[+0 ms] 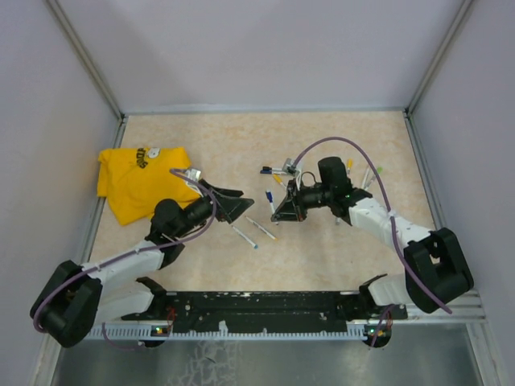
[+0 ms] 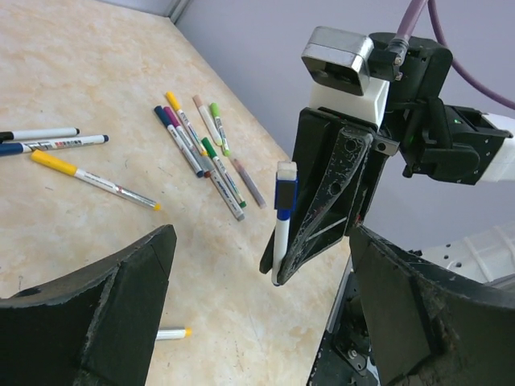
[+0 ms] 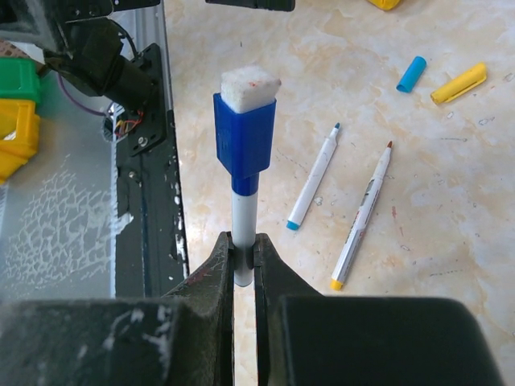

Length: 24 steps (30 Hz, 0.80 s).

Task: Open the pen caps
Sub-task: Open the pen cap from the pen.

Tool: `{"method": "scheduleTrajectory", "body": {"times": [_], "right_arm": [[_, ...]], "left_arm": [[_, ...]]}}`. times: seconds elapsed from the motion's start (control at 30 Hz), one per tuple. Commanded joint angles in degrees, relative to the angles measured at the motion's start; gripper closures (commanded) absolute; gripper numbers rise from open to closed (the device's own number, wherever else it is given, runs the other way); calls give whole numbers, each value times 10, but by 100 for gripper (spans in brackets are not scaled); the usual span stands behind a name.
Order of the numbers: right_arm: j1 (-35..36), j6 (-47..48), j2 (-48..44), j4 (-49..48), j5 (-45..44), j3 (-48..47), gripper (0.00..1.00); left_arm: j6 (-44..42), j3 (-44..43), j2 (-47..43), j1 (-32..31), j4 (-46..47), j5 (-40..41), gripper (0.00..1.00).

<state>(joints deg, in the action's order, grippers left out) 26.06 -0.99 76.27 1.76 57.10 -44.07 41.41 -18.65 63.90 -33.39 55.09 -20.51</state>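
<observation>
Next, my left gripper grabs the blue cap (image 3: 244,133) to pull the pen open, while my right gripper holds the body of the pen.
My right gripper (image 3: 244,241) is shut on the whitish barrel of a pen (image 3: 244,217), holding it upright. The pen's blue cap (image 3: 244,133), topped with a white eraser pad, is still on the pen. The left wrist view shows this same pen (image 2: 280,241) and blue cap (image 2: 286,195) hanging in the right gripper (image 2: 283,277). My left gripper (image 2: 259,249) stands wide open just short of it, nothing between its fingers. In the top view the left gripper (image 1: 236,207) and right gripper (image 1: 283,211) face each other mid-table. A loose cyan cap (image 3: 411,74) and a yellow cap (image 3: 459,84) lie on the table.
Two uncapped pens (image 3: 315,178) (image 3: 364,213) lie below the right gripper. A row of several capped pens (image 2: 201,145) and a yellow-capped pen (image 2: 88,178) lie farther off. A yellow cloth (image 1: 141,181) sits at the left. Side walls and the black base rail (image 1: 257,305) bound the table.
</observation>
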Motion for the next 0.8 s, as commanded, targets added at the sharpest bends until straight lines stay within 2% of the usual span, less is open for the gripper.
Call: {"method": "scheduleTrajectory", "body": {"times": [0.0,0.23,0.57,0.77], "right_arm": [[-3,19,5,-2,9,-30,100],[-3,24,5,3,11,-32,100],[-3,26,5,6,14,-33,100],[-3,27,5,7,15,-34,100]], "left_arm": [[-36,-31,-17,-28,-67,33,7],[-1,-46,40,-35,7,-14,5],[4,-120,115,-58,-20,-8,9],[15,-135,157,-67,-5,-20,35]]}}
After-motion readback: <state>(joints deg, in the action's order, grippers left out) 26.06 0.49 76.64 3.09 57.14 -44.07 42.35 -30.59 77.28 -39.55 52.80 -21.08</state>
